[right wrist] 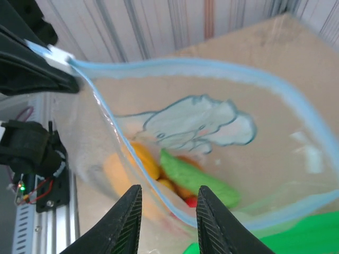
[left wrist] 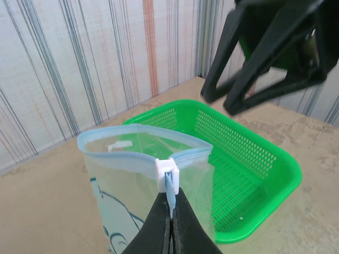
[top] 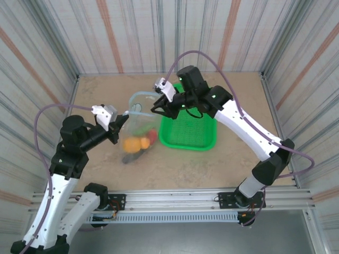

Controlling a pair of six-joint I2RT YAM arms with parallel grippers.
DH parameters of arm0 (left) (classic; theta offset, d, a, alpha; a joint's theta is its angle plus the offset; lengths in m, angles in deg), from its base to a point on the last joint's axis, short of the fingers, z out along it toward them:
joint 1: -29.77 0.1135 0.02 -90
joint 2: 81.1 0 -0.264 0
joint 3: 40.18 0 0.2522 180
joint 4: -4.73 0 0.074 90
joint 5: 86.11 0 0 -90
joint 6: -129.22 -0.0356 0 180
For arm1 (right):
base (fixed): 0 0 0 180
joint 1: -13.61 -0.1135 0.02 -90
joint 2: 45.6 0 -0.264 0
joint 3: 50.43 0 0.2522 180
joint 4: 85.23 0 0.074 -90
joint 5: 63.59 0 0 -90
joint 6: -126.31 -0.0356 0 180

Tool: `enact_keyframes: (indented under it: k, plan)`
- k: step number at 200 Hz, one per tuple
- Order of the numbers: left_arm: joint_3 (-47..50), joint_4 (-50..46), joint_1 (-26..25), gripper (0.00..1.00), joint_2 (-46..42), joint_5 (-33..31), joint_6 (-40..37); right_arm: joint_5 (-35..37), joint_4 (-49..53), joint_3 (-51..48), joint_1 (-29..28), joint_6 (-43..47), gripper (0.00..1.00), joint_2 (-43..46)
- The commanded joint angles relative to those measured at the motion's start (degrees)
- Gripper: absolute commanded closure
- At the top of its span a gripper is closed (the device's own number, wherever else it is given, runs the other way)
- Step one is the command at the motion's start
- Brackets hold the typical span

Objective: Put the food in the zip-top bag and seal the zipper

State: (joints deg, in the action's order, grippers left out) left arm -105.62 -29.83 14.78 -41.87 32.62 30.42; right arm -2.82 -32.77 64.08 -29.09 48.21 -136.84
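My right gripper is to grab the white slider (top: pixel 126 112) (right wrist: pixel 59 58) next, so it can seal the zipper. The zipper end is left to my left gripper.
The clear zip-top bag (top: pixel 139 117) with its blue cartoon print hangs open between my two grippers. My left gripper (left wrist: pixel 170 205) is shut on the end of the blue rim (left wrist: pixel 119 160), just below a white slider (left wrist: pixel 169 173). In the top view that gripper (top: pixel 118 127) is at the bag's left corner. My right gripper (right wrist: pixel 168 211) is open, and the bag's blue rim (right wrist: pixel 212 63) is still just beyond the tips of its fingers. The food (top: pixel 139 143) lies in the bottom of the bag: orange pieces (right wrist: pixel 145 159), a green piece (right wrist: pixel 198 177) and something red.
A green mesh basket (top: pixel 188 145) sits on the table right of the bag, under my right arm; it is also seen in the left wrist view (left wrist: pixel 286 164). Striped walls close the table on three sides. A metal rail runs along the near edge (top: pixel 175 198).
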Motion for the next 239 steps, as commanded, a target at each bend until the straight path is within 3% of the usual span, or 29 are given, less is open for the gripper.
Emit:
enact_keyframes:
  k: [1, 31, 64, 132, 197, 239]
  plan:
    - [-4.05, -5.43, 0.39, 1.0, 2.16, 3.82, -4.25, -7.76, -1.34, 2.02, 1.67, 9.6, 0.68, 0.29]
    - [-7.38, -7.83, 0.33, 1.0, 4.87, 9.67, -7.34, -16.97, 0.4, 5.23, 1.8, 20.5, 0.67, -2.36]
    - [-10.69, -14.6, 0.4, 1.0, 7.66, 11.08, -14.01, -25.0, -4.59, 6.3, 0.29, 19.85, 0.66, -5.5]
    - [-9.24, -14.5, 0.38, 1.0, 6.66, 11.79, -14.45, -24.57, -4.44, 10.13, -4.8, 20.52, 0.62, -10.32]
    - [-8.59, -14.58, 0.35, 1.0, 5.0, 12.27, -15.17, -19.88, -4.73, 9.16, -5.39, 19.88, 0.68, -12.03]
    - [-8.69, -15.41, 0.23, 1.0, 4.29, 11.83, -15.47, -20.58, -4.18, 7.18, -4.94, 19.91, 0.76, -10.67]
